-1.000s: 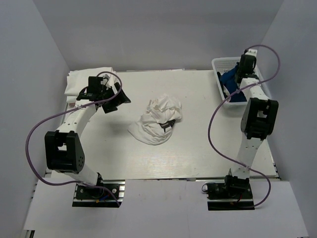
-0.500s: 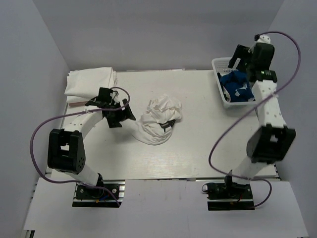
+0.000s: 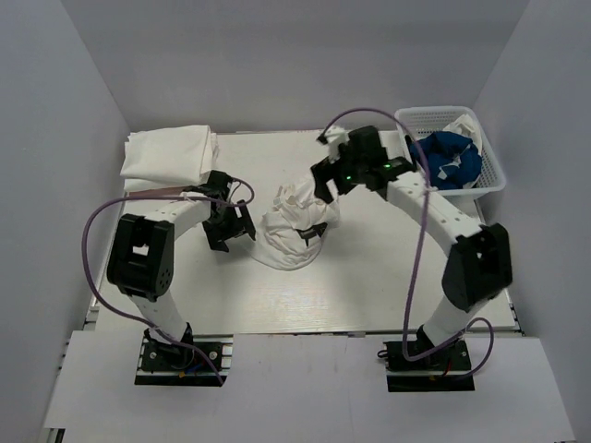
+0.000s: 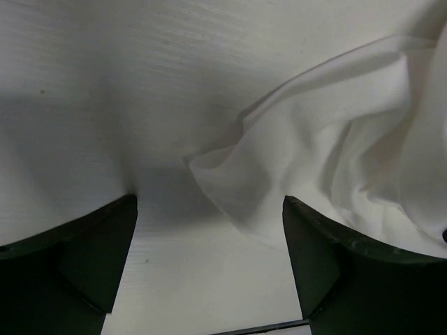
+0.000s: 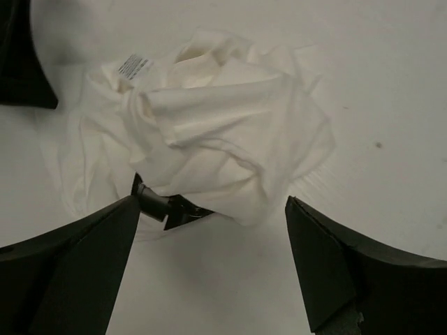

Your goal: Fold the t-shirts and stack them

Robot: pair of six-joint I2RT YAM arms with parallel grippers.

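The white t-shirt needs to be spread. My right gripper should grab it by a raised fold on its far side (image 3: 315,195) (image 5: 269,128), away from the left gripper's corner.
A crumpled white t-shirt (image 3: 294,226) lies in a heap mid-table, and a small dark part (image 3: 314,231) shows among its folds. My left gripper (image 3: 234,228) is low at the heap's left edge, open. In the left wrist view a cloth corner (image 4: 230,178) lies just ahead of the open left gripper (image 4: 209,202). My right gripper (image 3: 325,175) hovers open over the heap's far right side. In the right wrist view the shirt (image 5: 209,125) sits beyond the right gripper (image 5: 213,202), untouched. Folded white t-shirts (image 3: 171,152) lie at the back left. A blue t-shirt (image 3: 452,157) sits in the basket.
The white lattice basket (image 3: 494,175) stands at the back right corner and also holds some white cloth (image 3: 462,125). Grey walls close in the table on the left, back and right. The left arm's purple cable (image 3: 102,221) loops over the table's left side.
The right arm has swung from the basket leftward to above the crumpled shirt, with its jaws opened. The left gripper has slid from near the folded pile to the shirt's left edge.
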